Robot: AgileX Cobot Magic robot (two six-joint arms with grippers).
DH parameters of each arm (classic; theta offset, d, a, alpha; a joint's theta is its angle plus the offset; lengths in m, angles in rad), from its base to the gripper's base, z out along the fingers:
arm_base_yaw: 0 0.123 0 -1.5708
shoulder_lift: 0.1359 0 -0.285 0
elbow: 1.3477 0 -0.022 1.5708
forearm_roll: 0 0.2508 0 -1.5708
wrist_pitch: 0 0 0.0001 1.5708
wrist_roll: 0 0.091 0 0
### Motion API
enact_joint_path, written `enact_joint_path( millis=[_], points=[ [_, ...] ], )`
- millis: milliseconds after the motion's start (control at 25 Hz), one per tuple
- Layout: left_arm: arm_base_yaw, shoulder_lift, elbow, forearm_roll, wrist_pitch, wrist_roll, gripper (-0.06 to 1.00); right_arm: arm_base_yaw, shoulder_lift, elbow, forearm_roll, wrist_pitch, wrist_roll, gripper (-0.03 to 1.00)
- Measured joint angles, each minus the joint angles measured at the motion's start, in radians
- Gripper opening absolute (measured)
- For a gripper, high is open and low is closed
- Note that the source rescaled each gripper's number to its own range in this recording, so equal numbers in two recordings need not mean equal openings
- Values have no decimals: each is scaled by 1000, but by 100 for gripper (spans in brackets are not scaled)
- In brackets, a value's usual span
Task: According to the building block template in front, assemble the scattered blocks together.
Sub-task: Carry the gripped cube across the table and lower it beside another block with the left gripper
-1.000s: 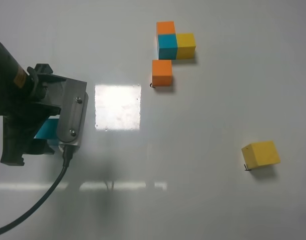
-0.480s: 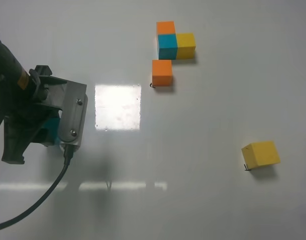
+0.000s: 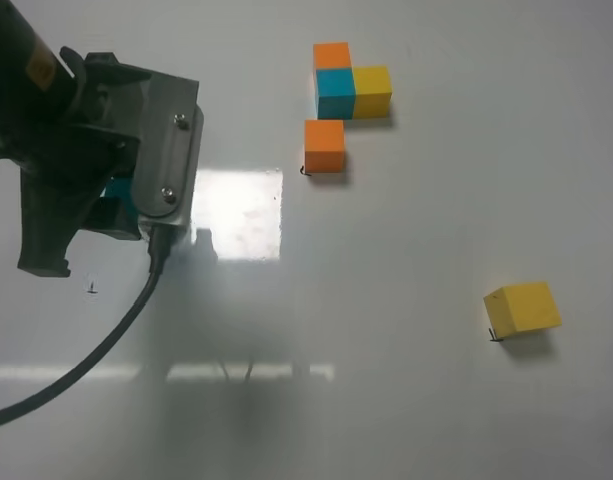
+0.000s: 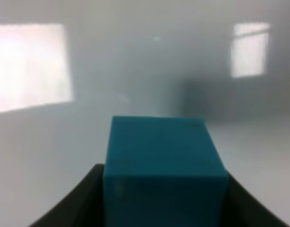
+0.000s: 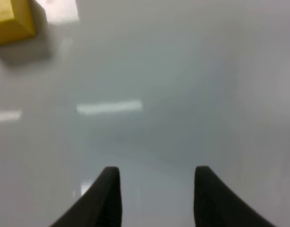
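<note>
My left gripper should keep holding the teal cube (image 3: 121, 190) for now, because the cube is hanging above the white table. It should move about 12 cm across, toward the separate orange cube, and lower about 6 cm before letting go.
In the exterior high view my left gripper (image 3: 106, 205) hangs at the left, raised off the table and shut on the teal cube (image 3: 121, 190), which mostly hides under the arm. The left wrist view shows that teal cube (image 4: 166, 161) clamped between the two dark fingers (image 4: 78, 203). The building block template (image 3: 336, 93) lies at the back, with teal at the corner and orange and yellow arms. A loose orange cube (image 3: 324, 145) sits just in front of it. The loose yellow cube (image 3: 523, 308) rests at the right, also seen as yellow cube (image 5: 10, 21). My right gripper (image 5: 156, 194) is open and holds nothing.
A bright window reflection (image 3: 236, 213) lies on the glossy white table (image 3: 416, 220) beside the left arm. The arm's black cable (image 3: 106, 345) trails toward the front left corner. A small dark mark (image 3: 91, 288) shows on the table below the arm.
The left gripper closed on the teal cube, then lifted it off the table and moved toward the back. The other cubes have not moved.
</note>
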Motion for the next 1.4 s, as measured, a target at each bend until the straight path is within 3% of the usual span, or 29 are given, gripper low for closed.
enact_joint_path(
  millis=[240,360,1400],
  points=[
    [-156,148,-163,19,1,-72,11,0,0,0,0,0,0,19],
    [-186,221,-226,17,0,-100,11,0,0,0,0,0,0,19],
    [-185,390,-264,36,2,-146,11,0,0,0,0,0,3,19]
  ],
)
